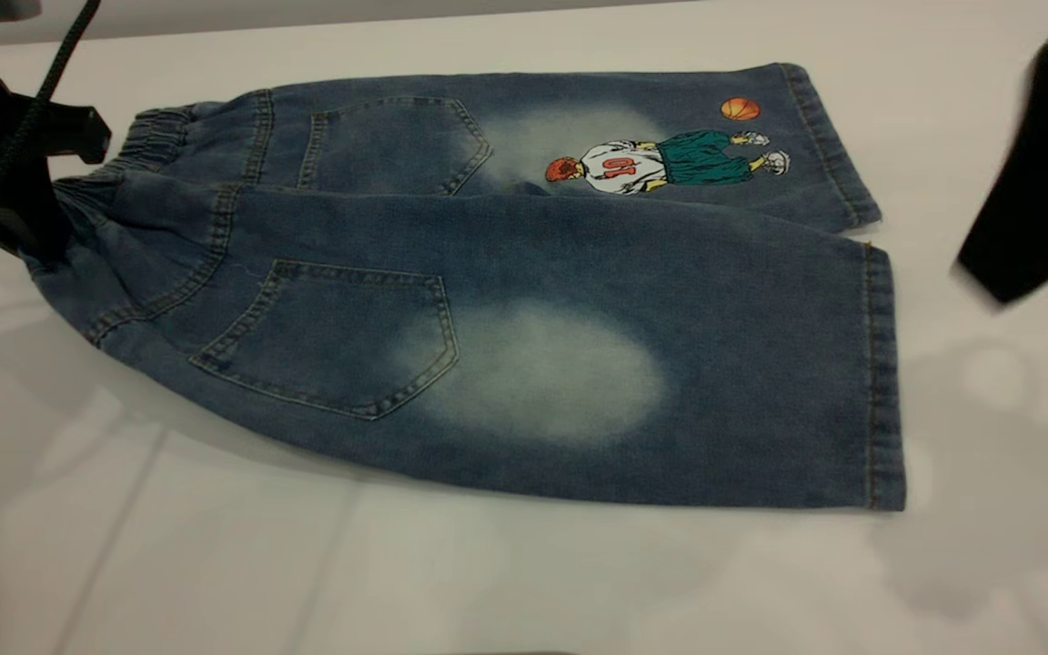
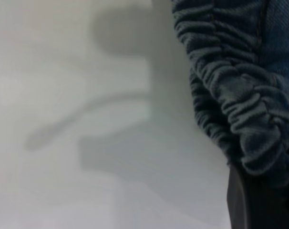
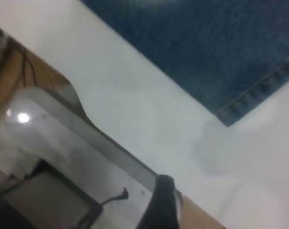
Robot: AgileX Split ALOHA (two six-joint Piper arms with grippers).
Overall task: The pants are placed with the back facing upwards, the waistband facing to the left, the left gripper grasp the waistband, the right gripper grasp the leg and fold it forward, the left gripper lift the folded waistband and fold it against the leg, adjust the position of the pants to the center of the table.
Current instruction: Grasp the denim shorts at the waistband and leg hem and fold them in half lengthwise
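Note:
My right gripper has to fold the plain leg over the cartoon-print leg (image 1: 660,159) next, so it should grab the plain leg's hem corner (image 1: 887,489).
The pants (image 1: 488,300) lie flat, back up, on the table (image 1: 524,582). The gathered waistband (image 1: 156,132) points left. The cartoon-print leg (image 1: 660,159) is the far one. The plain leg (image 1: 533,373), with its pocket and whitish patch, lies nearer. My left gripper (image 1: 42,232) is shut on the waistband's near corner, and the cloth there is raised a little off the table. In the left wrist view the ruffled waistband (image 2: 240,95) runs in beside a black finger (image 2: 237,205). My right gripper (image 1: 1024,264) hangs blurred above the table, right of the hems, open and holding nothing. Its wrist view shows the leg's hem corner (image 3: 249,95) and one finger (image 3: 161,205).
The right wrist view looks past the table's edge (image 3: 111,143) to the floor below, where a dark box with a cable (image 3: 54,200) sits. Bare tabletop lies in front of the pants and to their right.

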